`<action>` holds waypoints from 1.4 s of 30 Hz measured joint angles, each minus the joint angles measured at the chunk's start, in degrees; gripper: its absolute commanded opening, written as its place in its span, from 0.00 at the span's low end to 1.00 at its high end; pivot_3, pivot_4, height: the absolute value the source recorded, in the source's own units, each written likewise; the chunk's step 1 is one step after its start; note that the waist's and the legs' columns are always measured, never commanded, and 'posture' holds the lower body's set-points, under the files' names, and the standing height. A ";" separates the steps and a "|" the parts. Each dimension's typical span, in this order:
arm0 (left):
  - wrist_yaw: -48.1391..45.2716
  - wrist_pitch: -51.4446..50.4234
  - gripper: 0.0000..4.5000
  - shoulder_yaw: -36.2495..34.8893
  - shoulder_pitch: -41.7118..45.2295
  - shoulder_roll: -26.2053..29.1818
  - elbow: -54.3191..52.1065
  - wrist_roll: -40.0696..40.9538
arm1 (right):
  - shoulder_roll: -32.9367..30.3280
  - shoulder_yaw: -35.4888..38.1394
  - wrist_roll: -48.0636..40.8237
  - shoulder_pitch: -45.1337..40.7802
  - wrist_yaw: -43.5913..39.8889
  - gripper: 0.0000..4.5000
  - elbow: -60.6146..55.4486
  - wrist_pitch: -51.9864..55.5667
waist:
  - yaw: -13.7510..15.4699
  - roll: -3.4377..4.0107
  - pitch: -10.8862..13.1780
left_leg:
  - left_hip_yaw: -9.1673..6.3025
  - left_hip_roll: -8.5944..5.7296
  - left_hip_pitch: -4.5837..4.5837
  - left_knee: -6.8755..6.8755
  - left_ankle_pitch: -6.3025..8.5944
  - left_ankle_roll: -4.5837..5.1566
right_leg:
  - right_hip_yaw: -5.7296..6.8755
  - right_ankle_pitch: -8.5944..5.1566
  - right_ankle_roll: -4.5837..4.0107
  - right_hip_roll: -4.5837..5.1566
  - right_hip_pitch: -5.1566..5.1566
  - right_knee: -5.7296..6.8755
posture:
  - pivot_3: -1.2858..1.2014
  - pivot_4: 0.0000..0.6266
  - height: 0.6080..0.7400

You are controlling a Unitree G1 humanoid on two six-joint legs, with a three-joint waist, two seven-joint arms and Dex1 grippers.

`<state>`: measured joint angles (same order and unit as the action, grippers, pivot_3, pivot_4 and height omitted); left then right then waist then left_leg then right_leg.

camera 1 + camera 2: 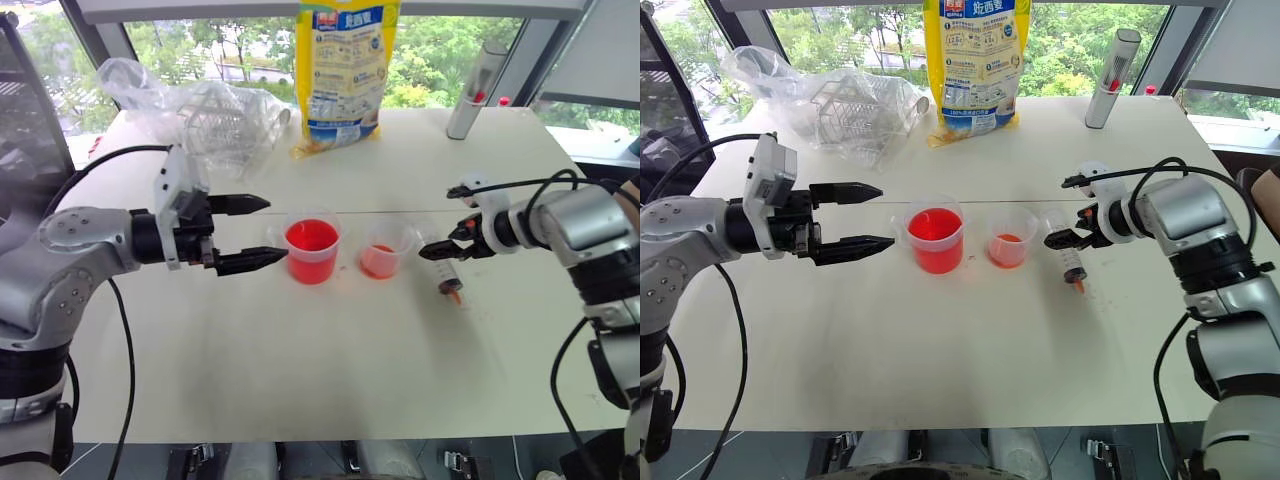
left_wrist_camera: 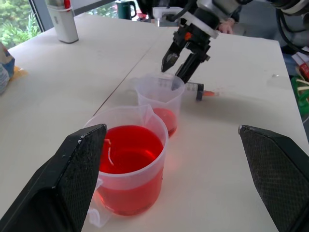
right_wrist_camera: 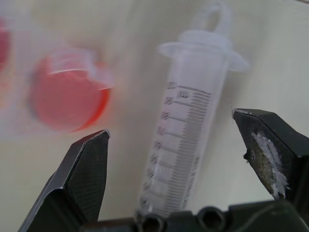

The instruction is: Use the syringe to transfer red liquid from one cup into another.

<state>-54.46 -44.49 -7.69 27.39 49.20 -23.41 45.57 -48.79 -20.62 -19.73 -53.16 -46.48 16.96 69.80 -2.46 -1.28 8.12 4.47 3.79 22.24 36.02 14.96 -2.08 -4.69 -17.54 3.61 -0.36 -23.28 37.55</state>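
My right gripper's fingers are still above the syringe. My right gripper needs to go lower before it closes on the syringe's body (image 1: 443, 265) (image 3: 186, 121).
The larger cup (image 1: 312, 250), with a pour lip, stands mid-table about half full of red liquid (image 2: 126, 155). Just to its right, the smaller cup (image 1: 385, 250) holds a shallow layer of the same liquid. To the right of that cup the syringe (image 1: 447, 276) lies flat on the table, its orange tip toward me. My right gripper (image 1: 438, 246) hovers over the syringe, open. In the right wrist view the barrel (image 3: 188, 125) lies between the two spread fingers, untouched. My left gripper (image 1: 277, 229) is held open just left of the larger cup, higher than it and holding nothing.
At the back of the white table (image 1: 300, 370) a yellow bag (image 1: 345, 70) stands upright. A crumpled clear plastic bag with a rack (image 1: 210, 115) lies back left. A whitish holder with a red item in it stands back right. Bare table lies in front of the cups.
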 measured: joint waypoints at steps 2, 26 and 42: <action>0.53 -0.02 1.00 -0.12 -0.66 0.01 -0.71 0.04 | 1.69 -1.22 1.76 -0.65 -0.01 0.99 3.13 -0.56 | -0.02 0.00 0.00 | 0.00 -0.01 0.03 0.00 0.00 0.00 | 0.00 0.00 0.01 0.00 -0.01 0.00 | 0.52 0.24 1.00; 2.47 0.04 1.00 -0.13 -1.32 -0.15 -1.82 -0.06 | 3.39 -0.51 12.06 2.17 -2.31 0.31 0.92 -2.10 | 0.10 0.04 -0.02 | -0.04 -0.05 0.03 0.05 0.00 0.00 | 0.05 0.02 0.01 -0.02 -0.01 0.06 | 0.52 0.24 1.00; -3.84 2.81 1.00 0.55 12.61 0.38 10.03 -3.62 | 26.70 31.87 -7.77 6.08 7.80 0.31 -30.86 -27.60 | -0.15 0.04 -0.04 | -0.04 0.00 -0.07 0.10 -0.01 -0.01 | 0.10 0.02 0.01 -0.31 -0.04 0.42 | 0.52 0.24 1.00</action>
<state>-58.30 -41.67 -7.14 39.99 49.58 -13.39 41.95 -22.09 11.25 -27.50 -47.08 -38.69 -13.89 42.20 -2.60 -1.24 8.08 4.43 3.80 22.17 36.12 14.95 -2.10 -4.60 -17.52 3.62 -0.67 -23.32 37.98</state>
